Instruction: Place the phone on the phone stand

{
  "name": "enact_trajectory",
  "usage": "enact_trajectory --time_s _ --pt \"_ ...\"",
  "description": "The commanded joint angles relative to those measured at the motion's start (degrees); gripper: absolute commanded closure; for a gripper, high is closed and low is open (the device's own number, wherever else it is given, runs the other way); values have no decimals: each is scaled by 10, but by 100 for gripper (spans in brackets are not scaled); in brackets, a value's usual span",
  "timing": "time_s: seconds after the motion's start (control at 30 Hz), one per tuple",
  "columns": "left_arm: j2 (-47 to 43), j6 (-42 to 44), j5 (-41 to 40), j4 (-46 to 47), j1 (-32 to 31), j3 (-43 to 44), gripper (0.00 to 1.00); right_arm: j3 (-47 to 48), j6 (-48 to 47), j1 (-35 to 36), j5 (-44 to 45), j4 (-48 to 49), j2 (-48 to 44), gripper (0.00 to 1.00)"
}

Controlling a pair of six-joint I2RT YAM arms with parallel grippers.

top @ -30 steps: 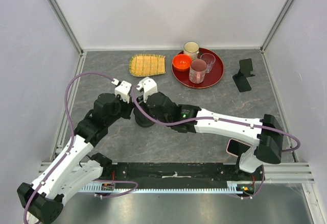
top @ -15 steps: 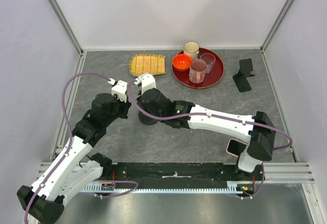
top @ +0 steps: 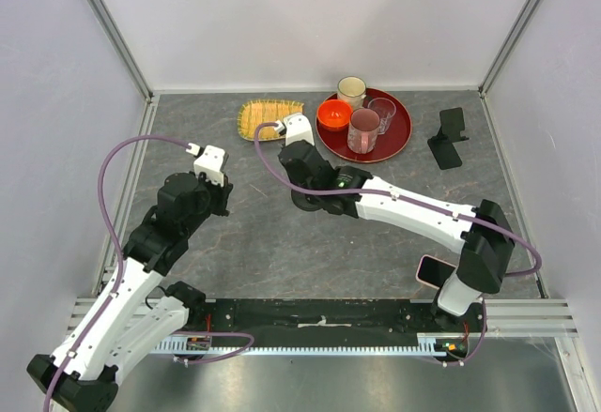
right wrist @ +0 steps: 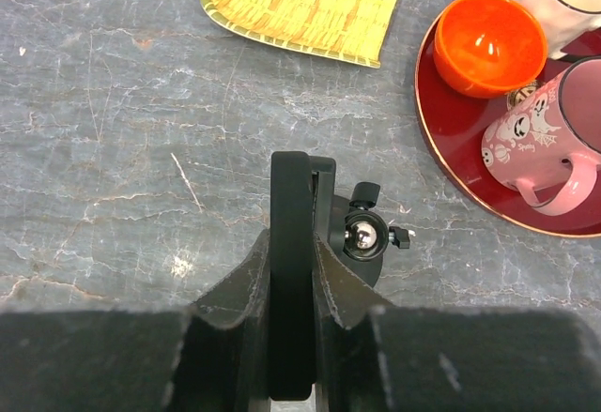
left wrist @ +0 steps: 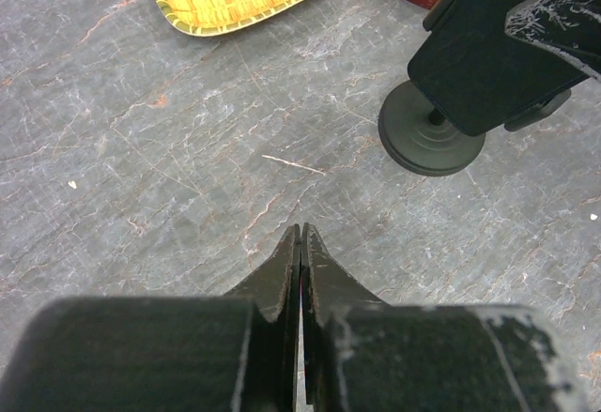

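Observation:
The black phone has the holder's grips at both edges and would settle, so it is time for my right gripper to open now.
My right gripper is shut on the black holder head of the phone stand. My right gripper holds the head of the phone stand, whose ball joint and round base show just below. In the top view the right gripper hangs over the stand's disc base at mid table. In the left wrist view the stand's base rests on the table with its holder head above it. My left gripper is shut and empty, left of the stand.
A yellow woven mat lies at the back. A red tray holds an orange bowl and cups. A second black holder stands at the back right. A pink phone lies by the right arm's base.
My right gripper has moved right and toward the back with the stand. My left gripper has drawn away to the left.

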Motion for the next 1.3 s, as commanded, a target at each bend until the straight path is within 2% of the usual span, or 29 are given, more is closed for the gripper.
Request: enact_trajectory --time_s 0.0,0.07,0.17,0.2,0.27,0.4,0.5,0.7,0.83,0.9,1.0,1.03,1.17,1.27 --pt "2 -15 -2 7 3 17 98 -37 -12 -15 -27 -59 -24 82" --pt "3 -16 2 7 3 18 98 -44 -12 -18 -33 -58 -36 80" --pt "6 -17 6 7 3 18 98 -53 -11 -24 -50 -58 -53 69" --pt "7 -17 7 7 3 18 98 -55 -12 -26 -57 -53 -60 63" --pt "8 -17 11 8 3 18 98 -67 -14 -31 -78 -47 -76 60" --pt "9 -19 20 10 3 17 98 -91 -32 -44 -122 -18 -104 43" --pt "13 -18 27 12 3 17 98 -115 -38 -63 -168 4 -124 41" --pt "21 -14 56 21 3 13 98 -142 -47 -90 -145 8 -142 39" --pt "46 -8 171 30 4 21 98 -152 -82 -94 -142 10 -153 37" --pt "68 -5 220 37 4 25 92 -155 -94 -98 -152 11 -158 36" --pt "94 -11 299 48 4 36 77 -164 -116 -105 -176 14 -171 35" --pt "100 -19 328 55 4 41 69 -171 -123 -109 -182 15 -175 35" --pt "137 -36 362 58 4 67 55 -180 -144 -123 -190 13 -197 32" --pt "173 -46 361 55 4 90 49 -192 -172 -131 -209 11 -211 29"
